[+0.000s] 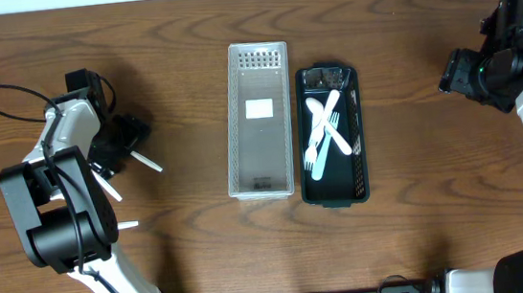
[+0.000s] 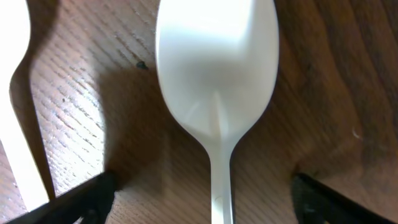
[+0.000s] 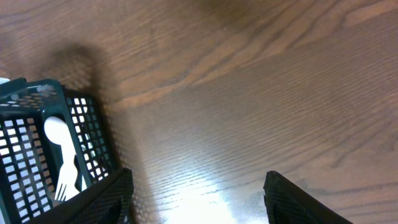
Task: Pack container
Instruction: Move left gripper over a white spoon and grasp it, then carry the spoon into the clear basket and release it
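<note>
The spoon's handle is between the open fingers just below the spoon's bowl, so it is now time for my left gripper to close on the handle.
A dark green basket right of centre holds several white plastic utensils. A white basket stands just left of it, with only a white label on its floor. Loose white utensils lie on the wood at the left. My left gripper is low over one of them, a white spoon whose handle runs between the open fingers; the fingers do not touch it. My right gripper is open and empty above bare table, right of the green basket.
Two more white utensils lie by the left arm, and one shows at the left edge of the left wrist view. A black cable loops at the far left.
</note>
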### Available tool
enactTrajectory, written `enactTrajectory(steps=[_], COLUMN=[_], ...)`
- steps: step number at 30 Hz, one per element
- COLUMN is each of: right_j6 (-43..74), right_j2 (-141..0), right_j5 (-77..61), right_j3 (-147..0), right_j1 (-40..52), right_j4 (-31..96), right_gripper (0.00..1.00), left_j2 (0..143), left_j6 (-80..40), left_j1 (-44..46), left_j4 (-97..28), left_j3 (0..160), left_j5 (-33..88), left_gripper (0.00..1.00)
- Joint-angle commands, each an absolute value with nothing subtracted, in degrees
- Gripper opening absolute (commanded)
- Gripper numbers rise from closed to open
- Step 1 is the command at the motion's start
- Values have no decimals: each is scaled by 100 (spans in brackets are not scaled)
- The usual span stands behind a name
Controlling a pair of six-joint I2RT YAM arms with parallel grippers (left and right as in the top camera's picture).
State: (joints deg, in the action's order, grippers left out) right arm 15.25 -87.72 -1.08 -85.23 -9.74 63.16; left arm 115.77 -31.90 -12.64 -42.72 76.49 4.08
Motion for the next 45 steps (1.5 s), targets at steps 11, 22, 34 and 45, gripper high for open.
enactTrajectory(steps=[11, 22, 34, 45], right_j6=[1450, 1448, 1450, 1450], right_j2=[-8735, -8735, -8735, -8735], right_j5=[-91, -91, -91, -91], right_j3=[-8538, -8538, -8538, -8538], right_j1=[-989, -989, -989, -989], right_j4=[6333, 6344, 6366, 6309], right_gripper=[71, 72, 72, 72], left_j2=[11695, 11690, 11203, 9572], left_j6=[-3223, -3223, -2886, -1959], left_j1=[-1280, -1280, -1253, 51], left_j4=[-4296, -4296, -4560, -5207], left_j3=[7631, 7631, 7797, 8173], left_j5=[340, 340, 340, 338], left_gripper=[55, 21, 7, 6])
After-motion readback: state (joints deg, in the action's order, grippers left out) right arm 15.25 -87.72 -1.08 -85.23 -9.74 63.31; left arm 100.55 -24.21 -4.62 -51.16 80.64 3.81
